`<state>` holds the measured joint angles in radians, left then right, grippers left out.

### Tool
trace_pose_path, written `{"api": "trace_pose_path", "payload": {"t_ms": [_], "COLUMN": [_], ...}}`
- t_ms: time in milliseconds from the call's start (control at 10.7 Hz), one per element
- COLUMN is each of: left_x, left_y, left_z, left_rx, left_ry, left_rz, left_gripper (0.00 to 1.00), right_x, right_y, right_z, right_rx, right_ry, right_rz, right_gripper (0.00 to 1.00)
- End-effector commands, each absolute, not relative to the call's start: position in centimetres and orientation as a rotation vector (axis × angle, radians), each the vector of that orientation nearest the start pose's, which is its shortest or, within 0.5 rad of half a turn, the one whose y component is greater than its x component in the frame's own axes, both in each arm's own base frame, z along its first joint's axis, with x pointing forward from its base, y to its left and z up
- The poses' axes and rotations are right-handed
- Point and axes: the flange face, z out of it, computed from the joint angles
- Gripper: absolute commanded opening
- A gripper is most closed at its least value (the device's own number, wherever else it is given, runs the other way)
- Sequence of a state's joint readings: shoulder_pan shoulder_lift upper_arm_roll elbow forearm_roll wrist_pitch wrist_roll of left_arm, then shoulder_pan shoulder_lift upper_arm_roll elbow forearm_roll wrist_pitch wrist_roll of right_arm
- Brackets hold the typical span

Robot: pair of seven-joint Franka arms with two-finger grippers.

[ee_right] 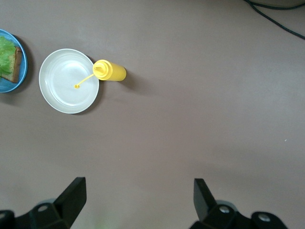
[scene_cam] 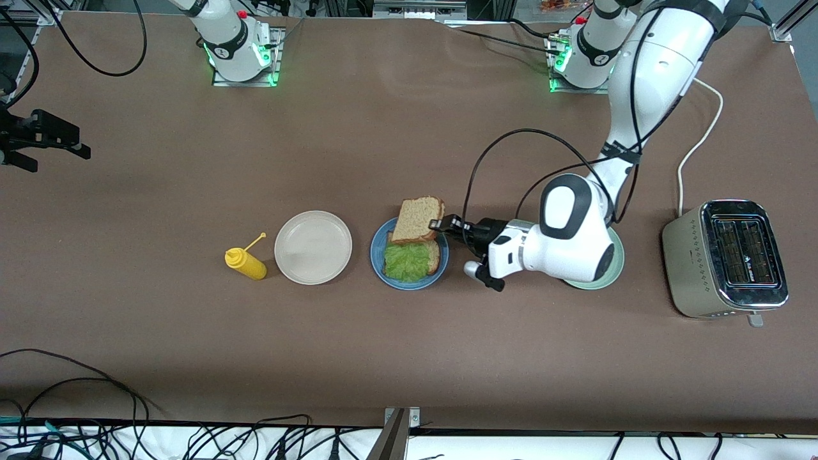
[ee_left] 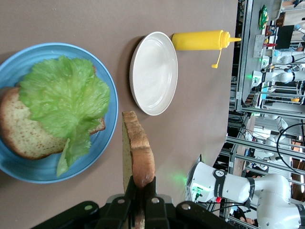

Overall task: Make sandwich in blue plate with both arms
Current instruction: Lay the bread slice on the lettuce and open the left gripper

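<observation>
My left gripper should lower the slice of bread (scene_cam: pixel 417 219) about 9 cm and move it about 3 cm toward the lettuce (scene_cam: pixel 406 263) next, before releasing it. The slice hangs above the plate's rim, short of the lettuce.
The blue plate (scene_cam: pixel 378 259) (ee_left: pixel 28 171) (ee_right: pixel 24 67) holds one slice of brown bread (scene_cam: pixel 434 257) (ee_left: pixel 21 133) with a green lettuce leaf (scene_cam: pixel 404 262) (ee_left: pixel 64 95) (ee_right: pixel 5 47) lying on it. My left gripper (scene_cam: pixel 438 225) (ee_left: pixel 141 183) is shut on a second slice of bread (scene_cam: pixel 418 219) (ee_left: pixel 138 152). It holds that slice tilted up on edge over the rim of the plate that lies farther from the front camera. My right gripper (scene_cam: pixel 45 137) (ee_right: pixel 140 191) waits open and empty, high over the right arm's end of the table.
A beige-white plate (scene_cam: pixel 313 247) (ee_right: pixel 66 81) and a yellow squeeze bottle (scene_cam: pixel 246 263) (ee_right: pixel 110 70) lie beside the blue plate toward the right arm's end. A mint-green plate (scene_cam: pixel 615 268) shows under the left arm. A silver toaster (scene_cam: pixel 725 257) stands at the left arm's end.
</observation>
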<state>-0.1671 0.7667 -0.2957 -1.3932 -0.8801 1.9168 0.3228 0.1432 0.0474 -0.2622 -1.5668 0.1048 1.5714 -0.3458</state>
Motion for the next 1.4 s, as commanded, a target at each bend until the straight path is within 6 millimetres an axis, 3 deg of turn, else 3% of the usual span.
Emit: {"api": "trace_pose_path", "payload": {"t_ms": [0,94,281,561,842,1029,1123,1216,1310], "left_x": [65.3,65.6,65.9,66.0,66.0,66.0,66.0,66.4,66.6], "left_y": [-32.7,-33.0,-33.2,-33.4,-33.3,-33.0,-33.1,-32.8,-32.4], "left_z": [25.4,23.4,21.9,21.7,18.8,18.6,18.7,19.1,19.5], "left_rx": [2.075,2.051,2.018,2.001,2.02,2.018,2.018,2.032,2.038], "left_ry": [-0.334,-0.31,-0.32,-0.306,-0.309,-0.33,-0.332,-0.341,-0.35], "left_rz": [-0.253,-0.206,-0.163,-0.158,-0.119,-0.103,-0.101,-0.08,-0.065], "left_gripper": [0.0,0.0,0.0,0.0,0.0,0.0,0.23,0.99,1.0], "right_x": [56.9,57.0,57.0,57.0,57.2,57.2,57.3,57.3,57.4], "right_y": [-2.3,-2.4,-1.9,-1.9,-1.9,-1.9,-1.9,-1.9,-1.8], "right_z": [60.7,60.5,60.2,60.1,59.9,59.9,60.0,59.8,59.9], "right_rx": [-3.083,-3.084,-3.077,-3.077,-3.077,-3.078,-3.074,-3.073,-3.074], "right_ry": [-0.426,-0.423,-0.432,-0.434,-0.434,-0.432,-0.431,-0.431,-0.436], "right_rz": [0.047,0.054,0.072,0.074,0.076,0.074,0.065,0.07,0.068], "right_gripper": [1.0,1.0,1.0,1.0,1.0,1.0,1.0,1.0,1.0]}}
